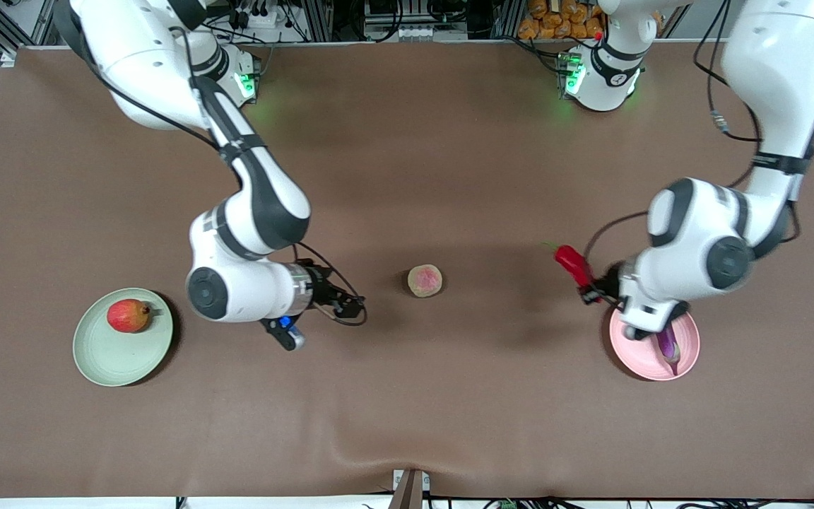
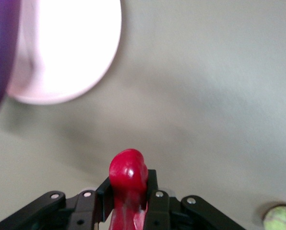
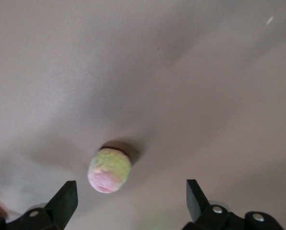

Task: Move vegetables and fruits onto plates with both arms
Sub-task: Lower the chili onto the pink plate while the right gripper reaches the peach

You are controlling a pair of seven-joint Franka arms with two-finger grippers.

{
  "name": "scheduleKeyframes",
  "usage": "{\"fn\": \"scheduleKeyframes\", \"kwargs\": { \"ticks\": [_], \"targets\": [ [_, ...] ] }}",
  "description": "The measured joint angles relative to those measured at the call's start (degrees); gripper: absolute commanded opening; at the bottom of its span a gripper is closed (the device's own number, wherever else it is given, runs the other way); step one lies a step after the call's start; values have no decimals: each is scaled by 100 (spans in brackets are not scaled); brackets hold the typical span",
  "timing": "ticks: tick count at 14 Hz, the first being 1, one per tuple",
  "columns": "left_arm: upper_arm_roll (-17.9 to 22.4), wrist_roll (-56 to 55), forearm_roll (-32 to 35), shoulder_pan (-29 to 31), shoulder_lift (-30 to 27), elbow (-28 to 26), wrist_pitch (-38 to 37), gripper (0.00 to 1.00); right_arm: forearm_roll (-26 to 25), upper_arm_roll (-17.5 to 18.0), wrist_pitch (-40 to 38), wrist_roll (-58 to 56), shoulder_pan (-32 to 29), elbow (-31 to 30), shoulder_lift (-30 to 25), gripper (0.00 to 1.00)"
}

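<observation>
The robot's right gripper should next pick up the peach by its rounded sides, so that it can join the fruit there on the green plate.
My left gripper is shut on the red chili pepper, held over the table just beside the pink plate. The purple eggplant lies on that plate. In the left wrist view the chili pepper sticks out between the fingers of the left gripper, with the pink plate and the eggplant ahead. My right gripper is open, raised well above the table beside the peach. In the right wrist view the peach lies just ahead of the right gripper. The pomegranate rests on the green plate.
A brown mat covers the whole table. The green plate sits toward the right arm's end, the pink plate toward the left arm's end. A small bracket stands at the table edge nearest the front camera. The peach also shows in the left wrist view.
</observation>
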Motion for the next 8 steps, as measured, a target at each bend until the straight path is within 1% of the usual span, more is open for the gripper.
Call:
{"fn": "scheduleKeyframes", "kwargs": {
  "ticks": [2,4,8],
  "targets": [
    [18,339,2,82,378,378,0,0,2,0,477,469,310,-50,134,100],
    [146,647,6,44,673,715,0,0,2,-6,1029,871,671,-66,317,100],
    [581,1480,6,39,843,1091,-2,0,1,-62,1880,1062,1212,-117,704,100]
  ]
}}
